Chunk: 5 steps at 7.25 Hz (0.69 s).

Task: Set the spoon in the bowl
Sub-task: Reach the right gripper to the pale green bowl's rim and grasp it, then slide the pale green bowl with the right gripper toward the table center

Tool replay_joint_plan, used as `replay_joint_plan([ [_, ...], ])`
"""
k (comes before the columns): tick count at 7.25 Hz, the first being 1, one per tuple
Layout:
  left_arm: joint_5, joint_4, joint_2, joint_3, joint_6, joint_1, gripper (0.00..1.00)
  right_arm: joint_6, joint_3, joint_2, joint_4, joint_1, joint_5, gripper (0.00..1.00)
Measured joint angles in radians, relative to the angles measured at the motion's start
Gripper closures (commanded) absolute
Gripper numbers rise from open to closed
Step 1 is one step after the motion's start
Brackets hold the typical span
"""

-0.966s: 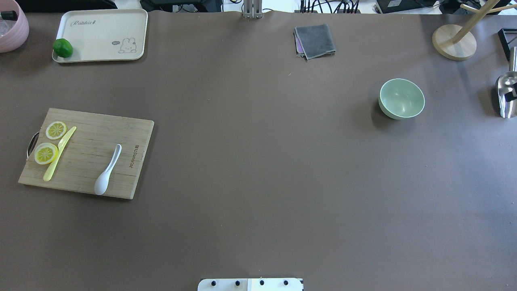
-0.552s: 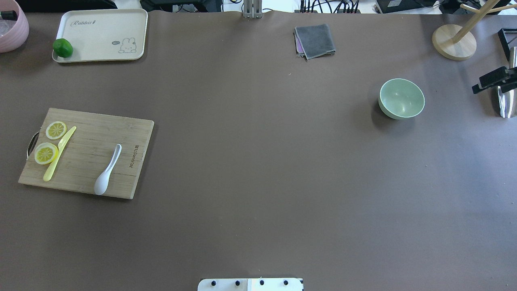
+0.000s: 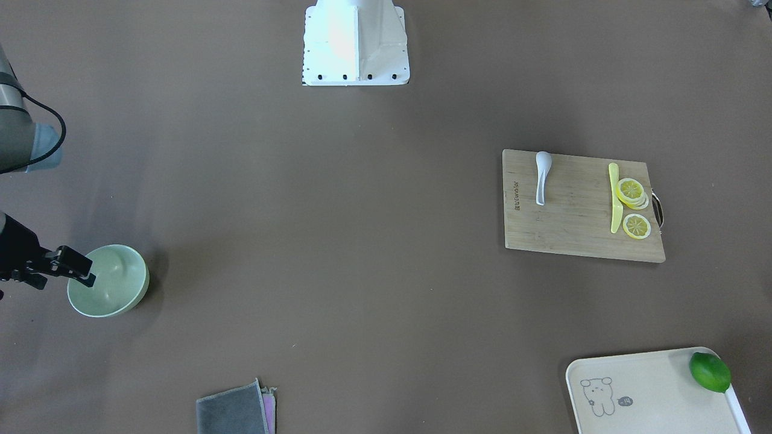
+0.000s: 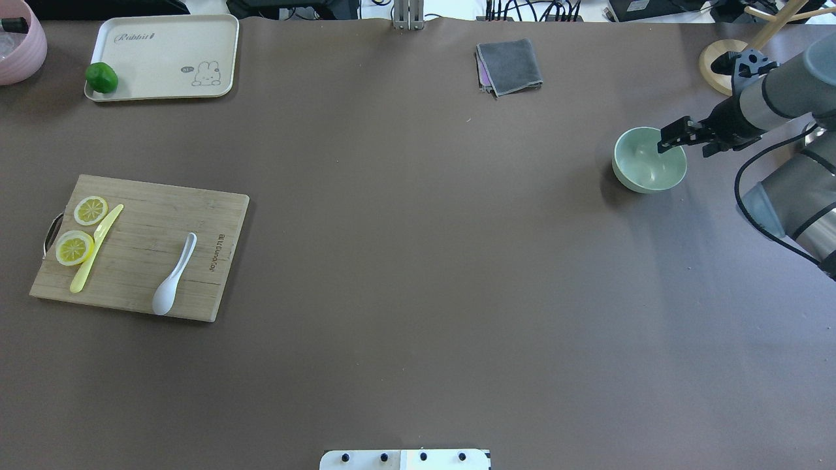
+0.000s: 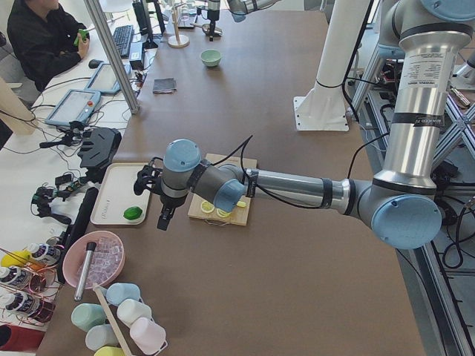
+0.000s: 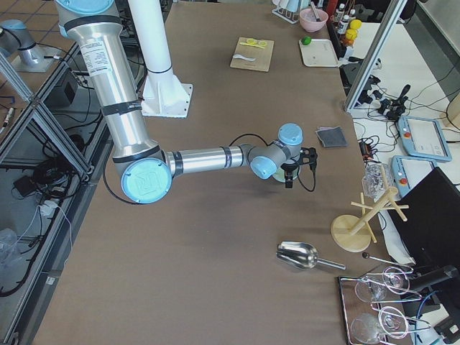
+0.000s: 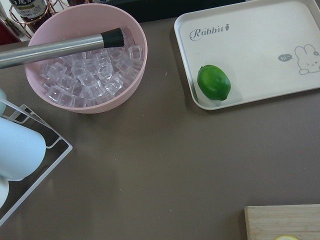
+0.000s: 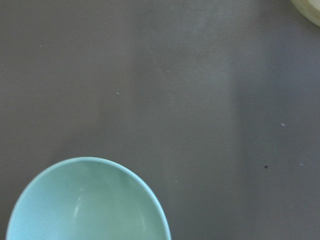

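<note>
The right gripper grabs the bowl by its rim next, to bring the bowl within reach for the spoon [image 3: 543,176].
The white spoon [image 4: 173,277] lies on a wooden cutting board [image 4: 215,215] at the table's left, scoop towards me; it also shows in the front view [image 3: 541,175]. The mint-green bowl [image 4: 643,171] stands empty at the right, also in the front view [image 3: 114,289] and the right wrist view [image 8: 85,205]. My right gripper [image 4: 669,137] hangs open over the bowl's right rim, seen too in the front view [image 3: 84,271]. My left gripper [image 5: 162,221] hangs off the table's far left, beside the board; I cannot tell whether it is open.
A yellow knife [image 4: 96,248] and lemon slices [image 4: 74,248] share the board. A cream tray [image 4: 163,39] with a lime [image 4: 101,77] and a pink ice bowl [image 7: 85,65] stand back left. A grey cloth [image 4: 509,65] and a wooden stand [image 4: 718,81] are at the back.
My right arm has come in from the right edge and moved left, bringing its gripper over the bowl's right rim. Spoon and bowl have not moved.
</note>
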Motion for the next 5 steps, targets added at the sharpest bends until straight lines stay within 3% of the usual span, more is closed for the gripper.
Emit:
replay_joint_plan([
  [1, 0.0, 0.001, 0.0, 0.0, 0.0, 0.0, 0.02, 0.011, -0.022, 0.004, 0.012, -0.024, -0.022, 0.0],
  [2, 0.0, 0.001, 0.0, 0.0, -0.001, 0.001, 0.02, 0.012, -0.033, 0.002, 0.017, -0.035, -0.029, 0.29],
  [3, -0.001, 0.001, 0.0, -0.001, -0.002, 0.001, 0.02, 0.015, -0.036, -0.001, 0.019, -0.041, -0.03, 0.99],
  [5, -0.001, 0.002, -0.007, 0.002, -0.002, 0.003, 0.02, 0.024, -0.026, 0.001, 0.019, -0.041, -0.001, 1.0],
])
